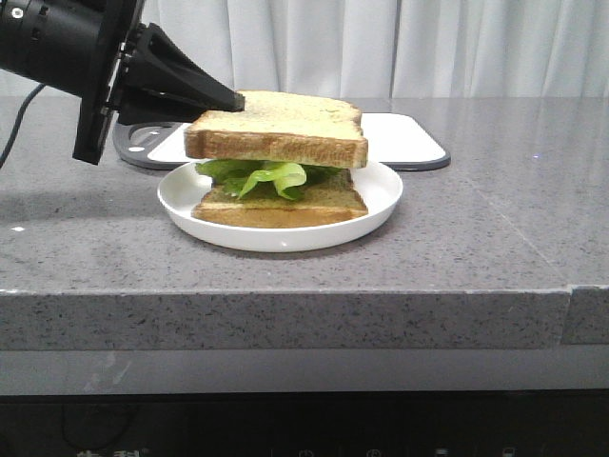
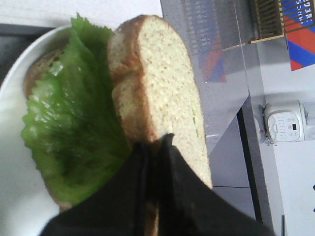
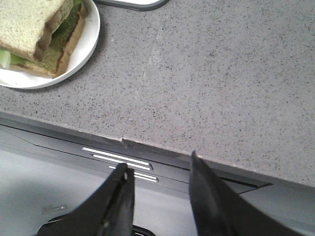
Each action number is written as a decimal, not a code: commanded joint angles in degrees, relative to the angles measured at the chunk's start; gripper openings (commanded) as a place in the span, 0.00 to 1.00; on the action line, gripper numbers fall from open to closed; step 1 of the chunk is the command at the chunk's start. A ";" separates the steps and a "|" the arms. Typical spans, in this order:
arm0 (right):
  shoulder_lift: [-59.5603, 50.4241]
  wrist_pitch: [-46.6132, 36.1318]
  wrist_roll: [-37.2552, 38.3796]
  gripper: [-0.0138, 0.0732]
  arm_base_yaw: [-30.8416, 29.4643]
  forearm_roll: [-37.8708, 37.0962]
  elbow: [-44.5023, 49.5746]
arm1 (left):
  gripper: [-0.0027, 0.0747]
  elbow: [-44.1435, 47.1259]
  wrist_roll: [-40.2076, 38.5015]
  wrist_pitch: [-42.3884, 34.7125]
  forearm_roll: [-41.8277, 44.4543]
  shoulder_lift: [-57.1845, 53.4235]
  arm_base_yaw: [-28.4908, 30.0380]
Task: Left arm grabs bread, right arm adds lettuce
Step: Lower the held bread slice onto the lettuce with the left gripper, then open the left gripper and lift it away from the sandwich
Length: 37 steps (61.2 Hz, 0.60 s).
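The bread's lower crust [image 1: 276,152] rests on the ruffled lettuce [image 1: 265,176] in the front view, so the bread would stay there and my left gripper needs to let go of it.
My left gripper [image 1: 224,100] is shut on the left edge of the bread [image 1: 278,129], a thick toast slice with a brown crust, held level just above the lettuce [image 1: 265,176]. The ruffled green lettuce lies on a lower slice with a dark green face [image 1: 285,205] on a white plate [image 1: 381,195]. In the left wrist view the gripper [image 2: 156,145] pinches the bread [image 2: 160,83] beside the lettuce [image 2: 74,128]. My right gripper [image 3: 158,169] is open and empty, off the counter's front edge; the bread [image 3: 24,24] and plate [image 3: 83,46] show far off.
A white cutting board with a dark rim [image 1: 409,143] lies behind the plate on the grey stone counter [image 1: 495,238]. The counter's front edge [image 3: 162,147] runs just ahead of my right fingers.
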 commanded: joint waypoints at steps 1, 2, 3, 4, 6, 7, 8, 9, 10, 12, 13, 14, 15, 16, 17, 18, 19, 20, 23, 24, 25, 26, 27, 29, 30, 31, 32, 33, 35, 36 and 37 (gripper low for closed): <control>0.01 -3.67 -0.27 0.50 -0.22 -0.56 -1.16 | 0.02 -1.83 0.25 1.47 -3.76 -2.46 -0.02; 0.01 -3.67 -0.27 0.50 -0.22 -0.56 -1.16 | 0.03 -1.83 0.25 1.33 -3.65 -2.46 -0.02; 0.01 -3.67 -0.27 0.50 -0.22 -0.56 -1.16 | 0.05 -1.83 0.25 1.25 -3.52 -2.46 -0.02; 0.01 -3.67 -0.27 0.50 -0.22 -0.56 -1.16 | 0.08 -1.83 0.25 1.20 -3.39 -2.46 -0.02; 0.01 -3.67 -0.27 0.50 -0.22 -0.56 -1.16 | 0.13 -1.83 0.25 1.22 -3.26 -2.46 -0.02; 0.01 -3.67 -0.27 0.50 -0.22 -0.56 -1.16 | 0.17 -1.83 0.25 1.22 -3.26 -2.46 -0.02; 0.01 -3.67 -0.27 0.50 -0.22 -0.56 -1.16 | 0.20 -1.83 0.25 1.22 -3.26 -2.46 -0.02; 0.01 -3.67 -0.27 0.50 -0.22 -0.56 -1.16 | 0.25 -1.83 0.25 1.22 -3.26 -2.46 -0.02; 0.01 -3.67 -0.27 0.50 -0.22 -0.56 -1.16 | 0.28 -1.83 0.25 1.35 -3.26 -2.46 -0.02; 0.01 -3.67 -0.27 0.50 -0.22 -0.56 -1.16 | 0.36 -1.83 0.25 1.42 -3.26 -2.46 -0.02; 0.01 -3.67 -0.27 0.50 -0.22 -0.56 -1.16 | 0.41 -1.83 0.25 1.42 -3.26 -2.46 -0.02; 0.01 -3.67 -0.27 0.50 -0.22 -0.56 -1.16 | 0.44 -1.83 0.25 1.57 -3.26 -2.46 -0.02; 0.01 -3.67 -0.27 0.50 -0.22 -0.56 -1.16 | 0.48 -1.83 0.25 1.57 -3.26 -2.46 -0.02; 0.01 -3.67 -0.27 0.50 -0.22 -0.56 -1.16 | 0.50 -1.83 0.25 1.57 -3.14 -2.46 -0.02; 0.01 -3.67 -0.27 0.50 -0.22 -0.56 -1.16 | 0.51 -1.83 0.25 1.57 -3.16 -2.46 -0.02; 0.01 -3.67 -0.27 0.50 -0.22 -0.56 -1.16 | 0.53 -1.83 0.25 1.57 -3.03 -2.46 -0.02; 0.01 -3.67 -0.27 0.50 -0.22 -0.56 -1.16 | 0.54 -1.83 0.25 1.57 -3.04 -2.46 -0.02; 0.01 -3.66 -0.27 0.50 -0.22 -0.62 -1.16 | 0.55 -1.83 0.25 1.66 -2.90 -2.46 -0.02; 0.01 -3.61 -0.27 0.50 -0.22 -0.73 -1.16 | 0.55 -1.83 0.25 1.66 -2.51 -2.70 0.23; 0.01 -3.61 -0.27 0.50 -0.22 -0.73 -1.16 | 0.55 -1.83 0.25 1.66 -2.43 -2.70 0.26; 0.01 -3.61 -0.27 0.50 -0.22 -0.80 -1.16 | 0.55 -1.83 0.25 1.66 -2.28 -2.85 0.37; 0.01 -3.55 -0.27 0.50 -0.22 -0.84 -1.16 | 0.55 -1.83 0.25 1.66 -2.19 -2.99 0.52; 0.01 -3.55 -0.27 0.50 -0.22 -0.84 -1.16 | 0.55 -1.95 0.25 1.66 -1.87 -3.20 0.71; 0.01 -3.49 -0.27 0.50 -0.22 -0.95 -1.16 | 0.55 -1.95 0.25 1.66 -1.41 -3.61 1.00; 0.01 -3.41 -0.27 0.50 -0.22 -0.94 -1.16 | 0.55 -1.95 0.25 1.66 -1.10 -3.84 1.08; 0.01 -3.35 -0.27 0.50 -0.22 -0.94 -1.16 | 0.55 -1.95 0.25 1.66 -0.81 -4.10 1.47; 0.01 -3.26 -0.27 0.50 -0.22 -0.94 -1.16 | 0.55 -1.95 0.25 1.66 -0.26 -4.54 1.68; 0.01 -3.23 -0.27 0.50 -0.22 -0.94 -1.16 | 0.55 -2.03 0.25 1.66 0.16 -4.89 2.01; 0.01 -3.11 -0.27 0.50 -0.22 -0.94 -1.16 | 0.55 -2.03 0.25 1.66 0.95 -5.57 2.42; 0.01 -3.11 -0.27 0.50 -0.22 -0.94 -1.16 | 0.55 -2.03 0.14 1.66 1.60 -6.20 2.66; 0.01 -3.06 -0.27 0.50 -0.22 -0.94 -1.16 | 0.55 -2.03 -0.11 1.66 2.04 -6.59 2.93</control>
